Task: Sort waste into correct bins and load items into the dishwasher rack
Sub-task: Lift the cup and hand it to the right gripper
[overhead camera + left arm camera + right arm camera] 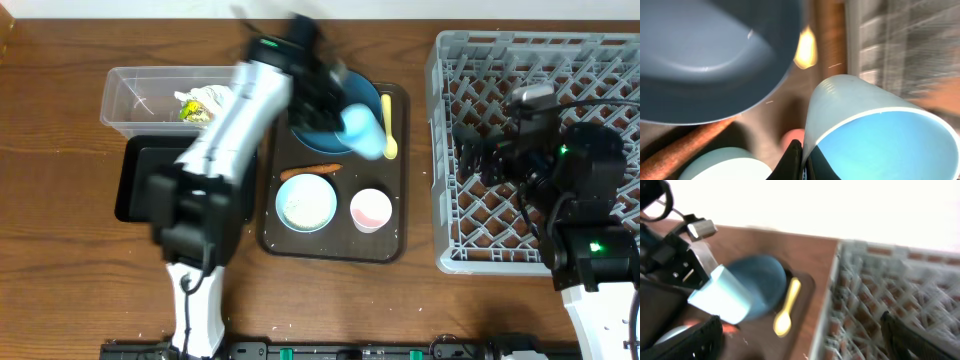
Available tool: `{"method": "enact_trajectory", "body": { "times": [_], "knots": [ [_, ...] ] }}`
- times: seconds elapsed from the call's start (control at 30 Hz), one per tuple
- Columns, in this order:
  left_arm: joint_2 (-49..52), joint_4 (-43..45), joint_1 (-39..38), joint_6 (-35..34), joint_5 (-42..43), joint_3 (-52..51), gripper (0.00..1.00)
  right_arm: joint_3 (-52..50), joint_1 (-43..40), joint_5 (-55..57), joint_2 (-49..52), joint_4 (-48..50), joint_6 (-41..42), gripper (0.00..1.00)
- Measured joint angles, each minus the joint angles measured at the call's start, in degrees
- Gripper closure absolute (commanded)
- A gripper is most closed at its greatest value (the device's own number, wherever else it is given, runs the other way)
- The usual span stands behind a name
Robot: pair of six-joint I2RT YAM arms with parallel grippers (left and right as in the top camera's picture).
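I should next use my right gripper to grab the light blue cup by its base end (373, 147) (741, 308), leaving its rim free, to load it opening first into the dishwasher rack.
My left gripper (343, 112) is shut on the rim of the light blue cup (362, 130), which hangs tilted above the dark blue plate (330, 100). In the left wrist view the black fingers (796, 160) pinch the cup's wall (875, 130). On the tray below lie a yellow spoon (390, 137), a thin orange stick (310, 172), a pale bowl (306, 203) and a pink cup (371, 209). My right gripper (475, 158) hovers open over the grey dishwasher rack (540, 60), nothing between its fingers (700, 340).
A dark brown serving tray (400, 235) holds the dishes, left of the rack. A clear tub (130, 95) with crumpled paper (200, 105) stands at the back left, a black tray (132, 180) in front of it, partly under my left arm.
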Motion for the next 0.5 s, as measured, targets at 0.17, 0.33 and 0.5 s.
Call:
{"method": "enact_trajectory", "body": {
  "times": [0.17,0.33,0.5],
  "knots": [
    [-1.68,0.02,7.89,2.25,18.78,0.74,0.94,0.26,0.00,-6.43,1.18,9.27,9.01,0.06],
    [-1.68,0.20,8.96,3.61,30.01,0.74,0.94,0.57,0.00,-16.50,6.56,25.40,20.61,0.05],
    [-1.68,0.35,8.74,4.37,35.26,0.74,0.94,1.73,-0.33,-29.27,16.22,52.81,36.89,0.01]
  ]
}}
